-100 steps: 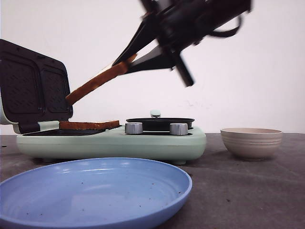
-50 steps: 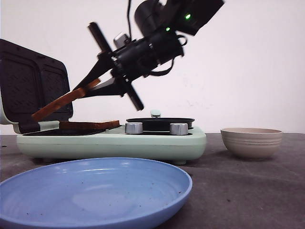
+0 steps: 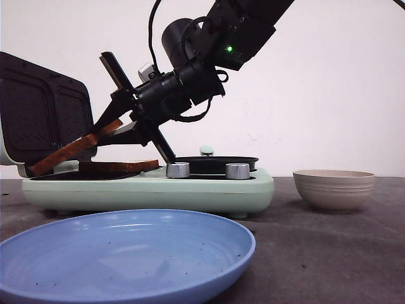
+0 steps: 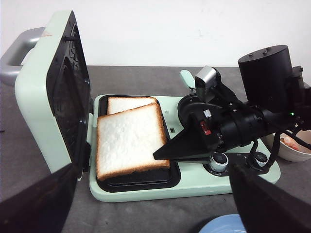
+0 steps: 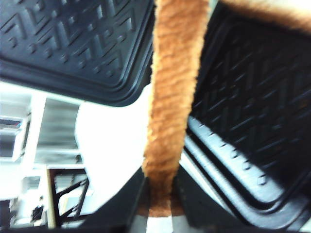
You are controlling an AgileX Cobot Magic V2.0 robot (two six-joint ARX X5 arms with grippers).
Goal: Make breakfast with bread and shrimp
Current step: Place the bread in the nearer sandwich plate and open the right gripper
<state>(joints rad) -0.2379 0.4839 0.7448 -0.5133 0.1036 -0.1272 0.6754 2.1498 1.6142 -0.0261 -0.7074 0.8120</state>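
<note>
The tilted slice's low edge (image 3: 38,169) is down at the sandwich maker's near plate, so it is now time for my right gripper to open.
My right gripper (image 3: 112,128) is shut on one corner of a bread slice (image 3: 66,151). The slice hangs tilted, its low edge down at the near plate of the open sandwich maker (image 3: 145,190), close to the lid. In the left wrist view this held slice (image 4: 129,141) partly covers the second slice (image 4: 127,103), which lies flat on the far plate (image 3: 117,166). The right wrist view shows the crust (image 5: 170,97) clamped between the fingers (image 5: 160,204). My left gripper (image 4: 155,213) is open and empty, hovering in front of the maker. Pale pink shrimp (image 4: 291,142) lie in the bowl.
The maker's lid (image 3: 44,117) stands open on the left. Two metal knobs (image 3: 177,170) and a round black pan (image 3: 212,162) sit on its right half. A blue plate (image 3: 126,253) lies in front. A beige ribbed bowl (image 3: 333,189) stands to the right.
My right gripper has swung down and to the left with the bread slice. The slice's low edge has dropped from mid-air to the maker's plate by the lid.
</note>
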